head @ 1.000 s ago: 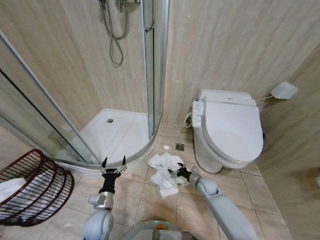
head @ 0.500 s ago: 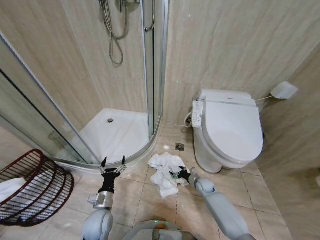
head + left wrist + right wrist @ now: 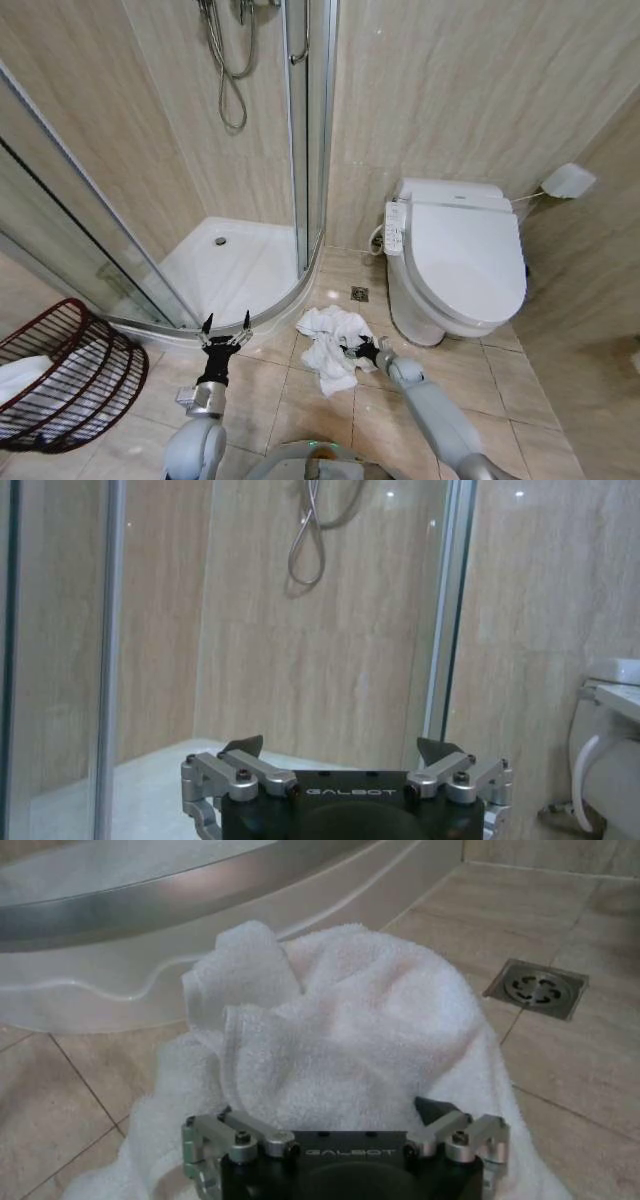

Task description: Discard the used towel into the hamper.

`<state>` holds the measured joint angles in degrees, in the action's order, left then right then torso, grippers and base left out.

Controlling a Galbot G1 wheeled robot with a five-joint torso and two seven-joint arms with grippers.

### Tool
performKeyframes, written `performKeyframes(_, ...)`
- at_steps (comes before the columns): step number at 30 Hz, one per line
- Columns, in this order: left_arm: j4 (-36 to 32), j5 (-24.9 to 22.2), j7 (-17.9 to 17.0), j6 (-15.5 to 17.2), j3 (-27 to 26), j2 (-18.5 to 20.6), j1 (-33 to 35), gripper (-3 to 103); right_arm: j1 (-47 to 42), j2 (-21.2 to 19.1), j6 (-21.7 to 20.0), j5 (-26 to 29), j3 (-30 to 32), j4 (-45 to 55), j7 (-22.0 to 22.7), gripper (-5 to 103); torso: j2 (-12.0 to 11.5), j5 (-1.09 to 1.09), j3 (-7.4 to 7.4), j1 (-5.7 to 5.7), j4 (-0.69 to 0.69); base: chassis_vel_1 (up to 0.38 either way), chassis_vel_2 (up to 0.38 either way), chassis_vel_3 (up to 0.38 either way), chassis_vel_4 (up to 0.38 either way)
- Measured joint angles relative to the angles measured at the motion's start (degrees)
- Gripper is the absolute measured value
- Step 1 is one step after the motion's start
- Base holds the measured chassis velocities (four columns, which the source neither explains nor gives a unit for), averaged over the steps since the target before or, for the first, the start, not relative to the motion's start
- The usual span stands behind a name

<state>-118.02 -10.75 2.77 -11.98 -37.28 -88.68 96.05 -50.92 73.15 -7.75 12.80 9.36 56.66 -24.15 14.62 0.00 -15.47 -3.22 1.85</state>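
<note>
My right gripper grips the towel by its raised fold (image 3: 325, 1091) next, to drop the used towel into the hamper.
A crumpled white towel (image 3: 328, 345) lies on the tan floor tiles between the shower's curved sill and the toilet. My right gripper (image 3: 361, 350) is low at the towel's right edge. In the right wrist view the right gripper (image 3: 330, 1111) is open, with its fingers spread either side of a raised fold of the towel (image 3: 340, 1035). The hamper (image 3: 70, 375), a dark reddish-brown wire basket, stands at the lower left with something white inside. My left gripper (image 3: 226, 326) is held upright and open in front of the shower sill, with nothing in it, and the left wrist view has it (image 3: 340, 746) facing the shower wall.
The glass shower enclosure (image 3: 305, 130) with its white tray (image 3: 235, 265) fills the left and middle. A white toilet (image 3: 460, 260) stands at the right, close to the towel. A floor drain (image 3: 359, 294) sits just behind the towel. Bare tiles lie between the towel and the hamper.
My right arm has moved down, pushing its gripper deeper into the towel. The left arm and the hamper have not moved.
</note>
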Motion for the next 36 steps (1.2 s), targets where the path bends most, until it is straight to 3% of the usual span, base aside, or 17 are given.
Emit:
performKeyframes(2,0.1,0.0,0.0,0.0,0.0,0.0,0.0,100,0.0,-0.1,0.2,0.0,0.0,0.0,0.0,99,0.0,0.00,0.00,0.00,0.00,0.000,0.000,0.000,0.000)
performKeyframes(12,0.6,-0.2,0.0,0.0,0.1,0.3,-0.5,100,-0.1,0.5,1.4,0.1,0.1,-0.1,-0.1,68,0.0,0.00,0.00,0.00,0.00,0.000,0.000,0.000,0.000)
performKeyframes(14,0.6,-0.3,0.0,0.0,0.0,0.4,-0.5,100,-0.1,0.6,1.5,0.0,0.2,-0.1,-0.1,68,0.0,0.00,0.00,0.00,0.00,0.000,0.000,0.000,0.000)
performKeyframes(15,0.7,-0.3,0.0,0.0,-0.1,0.5,-0.5,100,-0.1,0.7,1.6,-0.1,0.3,-0.3,-0.1,60,0.0,0.00,0.00,0.00,0.00,0.000,0.000,0.000,0.000)
performKeyframes(17,0.7,-0.4,0.0,0.0,-0.1,0.5,-0.6,100,-0.1,0.8,1.8,-0.3,0.4,-0.4,-0.1,60,0.0,0.00,0.00,0.00,0.00,0.000,0.000,0.000,0.000)
performKeyframes(23,1.1,-0.5,0.1,0.0,-0.1,0.6,-1.1,100,-0.1,1.2,2.5,-1.0,1.3,-1.5,-0.5,39,0.0,0.00,0.00,0.00,0.00,0.000,0.000,0.000,0.000)
performKeyframes(25,1.1,-0.5,0.1,0.0,-0.1,0.6,-1.1,100,-0.1,1.2,2.7,-1.0,1.4,-1.6,-0.6,39,0.0,0.00,0.00,0.00,0.00,0.000,0.000,0.000,0.000)
performKeyframes(29,1.1,-0.5,0.2,0.0,0.0,0.7,-1.5,100,-0.1,1.2,3.2,-1.0,2.0,-1.9,-0.6,24,0.0,0.00,0.00,0.00,0.00,0.000,0.000,0.000,0.000)
performKeyframes(36,1.3,-0.5,0.3,0.1,0.3,0.5,-1.9,100,-0.3,1.3,4.9,-1.7,2.5,-2.0,0.3,10,0.0,0.01,0.00,0.00,0.00,0.000,0.000,0.000,0.000)
